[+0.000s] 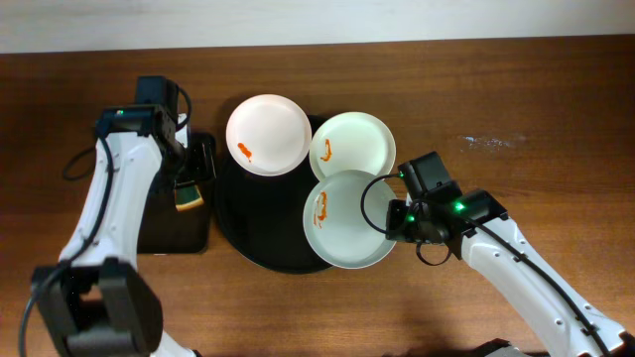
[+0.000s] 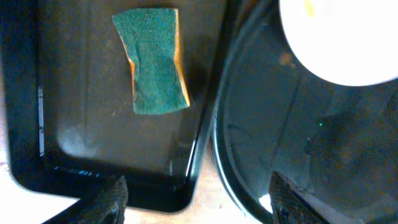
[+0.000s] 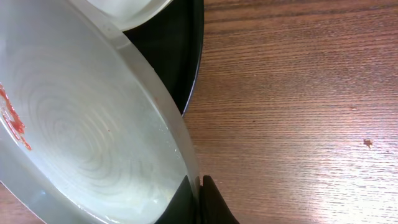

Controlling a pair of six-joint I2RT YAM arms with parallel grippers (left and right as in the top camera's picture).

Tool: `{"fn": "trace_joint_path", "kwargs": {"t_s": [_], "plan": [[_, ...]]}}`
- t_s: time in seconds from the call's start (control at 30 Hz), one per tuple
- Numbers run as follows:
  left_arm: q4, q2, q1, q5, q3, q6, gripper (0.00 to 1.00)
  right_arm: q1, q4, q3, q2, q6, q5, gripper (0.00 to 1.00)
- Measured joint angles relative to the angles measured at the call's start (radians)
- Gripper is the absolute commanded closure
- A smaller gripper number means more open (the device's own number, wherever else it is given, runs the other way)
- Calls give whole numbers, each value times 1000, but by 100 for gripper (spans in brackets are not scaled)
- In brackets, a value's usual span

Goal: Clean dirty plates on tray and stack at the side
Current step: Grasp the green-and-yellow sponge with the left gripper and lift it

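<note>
I need to clean the front plate [image 1: 349, 220] with the yellow side free, so next I should use my left gripper to grab the sponge [image 1: 189, 197] by its green side across the middle.
Three white plates with red smears sit over the round black tray [image 1: 260, 243]: one at the back left [image 1: 268, 134], one at the back right [image 1: 353, 145], one at the front [image 1: 347, 220]. My right gripper [image 1: 395, 220] is shut on the right rim of the front plate [image 3: 93, 143], its fingers pinching the rim [image 3: 198, 199]. My left gripper [image 1: 189, 169] is open above a green and yellow sponge [image 2: 155, 68] that lies in a rectangular black tray [image 2: 62, 124]. The sponge also shows in the overhead view [image 1: 189, 197].
The rectangular black tray [image 1: 177, 233] stands left of the round tray. Brown wooden table [image 1: 516, 109] extends to the right, with a small pale smear [image 1: 491, 142] at the back right. The round tray's rim [image 2: 224, 168] lies close beside the sponge tray.
</note>
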Motion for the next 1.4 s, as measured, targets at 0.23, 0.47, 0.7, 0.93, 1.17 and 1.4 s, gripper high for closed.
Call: {"fn": "trace_joint_path", "kwargs": {"t_s": [0.23,0.47,0.7,0.93,1.17,1.4], "plan": [[87,189,77,-5,-1,-46,24,13,1,0,0,-1,3,96],[153,302,96,-18,-6,-58,35,55,35,1,31,54,4,96],[178,302,96,-19,-6,-58,38,55,39,2,145,85,-5,96],[329,293,89,-16,-111,-61,62,55,42,2,146,88,-8,96],[235,291,93,-20,-61,-65,100,55,51,2,146,90,-8,96],[117,225,100,-23,50,77,100,55,69,2,146,90,-8,96]]}}
